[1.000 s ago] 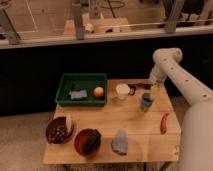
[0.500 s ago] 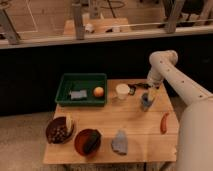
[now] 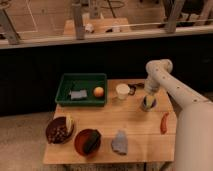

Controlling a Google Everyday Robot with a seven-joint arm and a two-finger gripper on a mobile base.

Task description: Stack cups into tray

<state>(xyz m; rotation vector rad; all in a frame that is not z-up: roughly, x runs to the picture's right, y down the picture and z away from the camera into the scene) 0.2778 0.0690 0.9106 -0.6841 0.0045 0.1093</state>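
I need to grab the small dark cup by its rim (image 3: pixel 149 99) next with my gripper, to stack it with the white cup (image 3: pixel 122 91) for the tray.
The dark green tray (image 3: pixel 75 82) sits at the table's back left and holds a grey-blue object (image 3: pixel 77 94) and an orange fruit (image 3: pixel 98 91). A white cup (image 3: pixel 122 91) stands upright just right of the tray. Further right stands a small dark cup (image 3: pixel 148 106) with something yellowish showing at its top. The white arm comes down from the right, and my gripper (image 3: pixel 148 100) is open at this cup's rim. The cup rests on the table. A pale blue-grey object (image 3: pixel 120 142) lies near the front edge; I cannot tell whether it is a cup.
Two red-brown bowls stand at the front left, one (image 3: pixel 59 131) with food in it, the other (image 3: pixel 88 142) with a dark item. A red elongated item (image 3: pixel 164 122) lies at the right edge. A small dark object (image 3: pixel 136 87) lies behind the white cup.
The arm has swung inward and down, bringing the gripper from above and behind the dark cup to its rim. Nothing on the table has moved.
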